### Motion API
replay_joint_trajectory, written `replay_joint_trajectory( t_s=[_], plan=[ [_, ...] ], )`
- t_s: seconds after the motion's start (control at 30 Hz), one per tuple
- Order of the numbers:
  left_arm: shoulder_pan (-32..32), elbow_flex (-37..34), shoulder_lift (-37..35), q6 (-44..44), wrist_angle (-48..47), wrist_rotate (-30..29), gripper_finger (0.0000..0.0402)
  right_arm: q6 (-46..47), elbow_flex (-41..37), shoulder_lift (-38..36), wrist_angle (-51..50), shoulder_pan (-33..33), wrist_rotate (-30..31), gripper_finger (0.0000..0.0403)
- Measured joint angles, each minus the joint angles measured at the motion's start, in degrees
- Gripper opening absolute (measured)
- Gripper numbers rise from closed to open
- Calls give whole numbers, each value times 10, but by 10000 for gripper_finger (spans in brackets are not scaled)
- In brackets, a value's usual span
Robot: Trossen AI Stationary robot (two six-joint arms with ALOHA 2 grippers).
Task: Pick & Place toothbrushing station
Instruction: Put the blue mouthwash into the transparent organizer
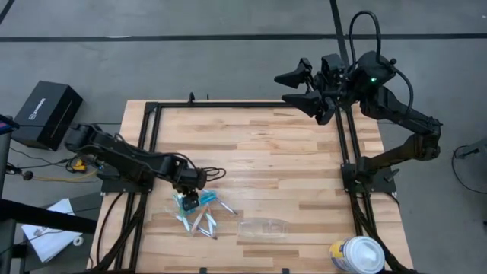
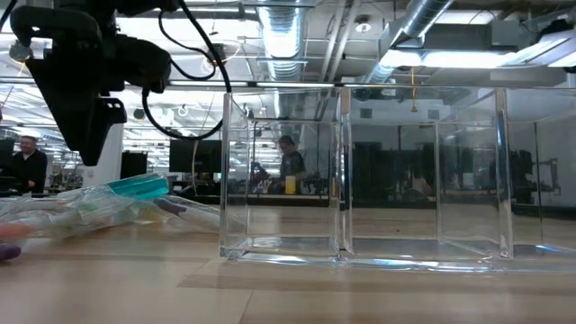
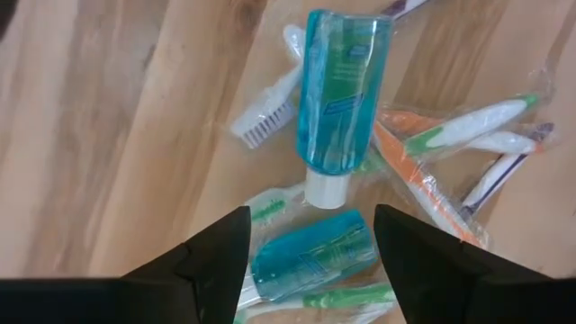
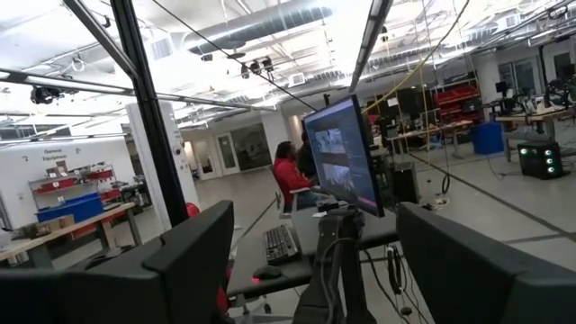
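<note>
My left gripper's fingers are short of the white cap (image 3: 326, 189) on the teal bottle (image 3: 342, 94) in the left wrist view, so they would miss if I closed now. I should lower my left gripper about 5 cm toward the cap first.
Several pale toothbrushes in clear wrappers (image 3: 468, 126) and two teal mouthwash bottles with white caps lie in a pile on the wooden table (image 1: 274, 152), near its front left. One bottle (image 3: 342, 90) lies farther off, its white cap toward my fingers. The other bottle (image 3: 310, 256) lies between my open left gripper's (image 3: 310, 220) fingers, which stand above the pile (image 1: 199, 217) on either side of it, pointing down. The boxy clear holder (image 1: 262, 227) rests on the table just right of the pile and fills much of the low view (image 2: 360, 180). My right gripper (image 1: 300, 85) is open and empty, raised at the far right.
A round white-lidded canister (image 1: 358, 255) stands at the table's front right corner. A black box (image 1: 47, 114) sits off the table's left side. A black frame (image 1: 243, 104) runs along the table's far and side edges. Bare wood lies in the table's middle.
</note>
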Motion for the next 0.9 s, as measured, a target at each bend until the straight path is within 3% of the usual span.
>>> replay_joint_trajectory(
  t_s=[0.9],
  plan=[
    [-36,0,97,-13,54,-2,233,0,0,0,0,0,-29,302]
  ],
)
